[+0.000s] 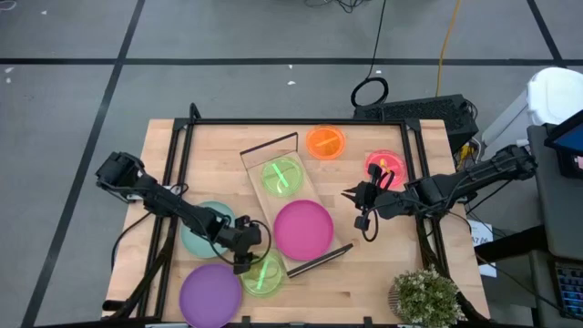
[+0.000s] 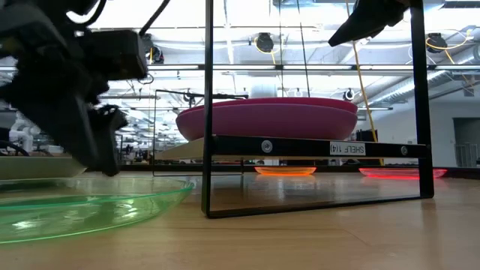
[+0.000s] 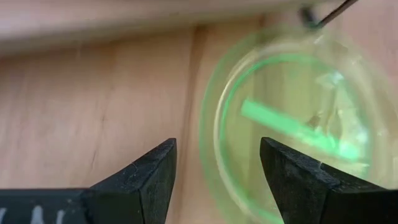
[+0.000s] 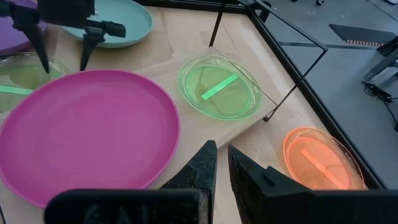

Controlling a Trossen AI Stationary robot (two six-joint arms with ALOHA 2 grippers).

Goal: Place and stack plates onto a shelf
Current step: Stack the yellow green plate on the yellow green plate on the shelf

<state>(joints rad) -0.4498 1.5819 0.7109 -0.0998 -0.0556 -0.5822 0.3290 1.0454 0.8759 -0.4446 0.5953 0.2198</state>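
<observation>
My left gripper grabs the second green plate's rim next, to stack that plate onto the green plate on the shelf.
The shelf (image 1: 293, 205) lies slanted mid-table, bearing a magenta plate (image 1: 303, 228) and a small green plate (image 1: 281, 175). A second small green plate (image 3: 292, 124) lies flat on the table by the shelf's near left corner. My left gripper (image 3: 217, 168) hangs open just above it, its fingers either side of the plate's rim; I see no touch. Teal (image 1: 202, 228) and purple (image 1: 209, 293) plates lie at the near left, orange (image 1: 325, 141) and pink (image 1: 384, 166) ones at the far right. My right gripper (image 1: 349, 194) is slightly open and empty, above the table right of the shelf.
A black wire frame (image 2: 208, 112) stands at the shelf's near end, right beside the left gripper (image 2: 94, 142). Black rails run along the table's left, far and right edges. A potted plant (image 1: 426, 296) stands at the near right corner. Bare wood shows near the front edge.
</observation>
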